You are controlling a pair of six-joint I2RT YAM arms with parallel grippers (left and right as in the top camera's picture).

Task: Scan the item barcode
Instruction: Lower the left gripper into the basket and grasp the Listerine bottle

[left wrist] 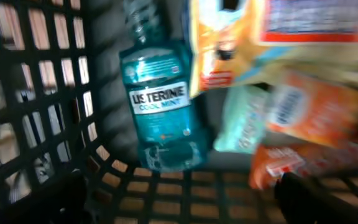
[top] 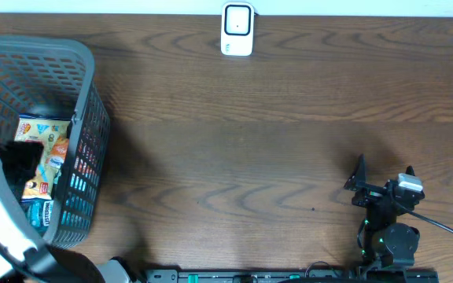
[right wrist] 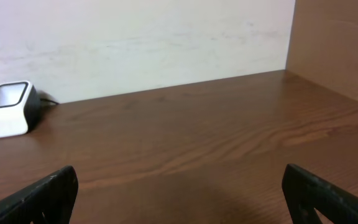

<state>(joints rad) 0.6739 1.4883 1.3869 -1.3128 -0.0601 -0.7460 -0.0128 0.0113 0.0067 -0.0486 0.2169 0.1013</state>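
Observation:
The Listerine bottle should next be held by the opposite side edges of its body [top: 39, 212] [left wrist: 165, 111] in the robot's left gripper, so its broad sides stay uncovered for the barcode scan.
Several items lie in the grey basket [top: 85, 94] at the table's left. The left wrist view shows a teal Listerine mouthwash bottle [left wrist: 161, 106] lying on the solid basket floor, yellow and orange snack packets [left wrist: 303, 106] and a pale green pack [left wrist: 244, 121]. No barcode shows. My left gripper [left wrist: 185, 208] is down inside the basket, open, with only mesh between its fingers [left wrist: 64, 199]. The white barcode scanner [top: 237, 30] stands at the back edge, also seen in the right wrist view [right wrist: 8, 109]. My right gripper [top: 384, 173] rests open near the front right, holding nothing.
The basket's mesh walls [left wrist: 36, 93] close in around my left gripper. A cable runs from the right arm's base [top: 447, 232]. A brown wall panel [right wrist: 334, 43] stands at the right of the table. Bare wood table [top: 234, 157] lies between basket and right arm.

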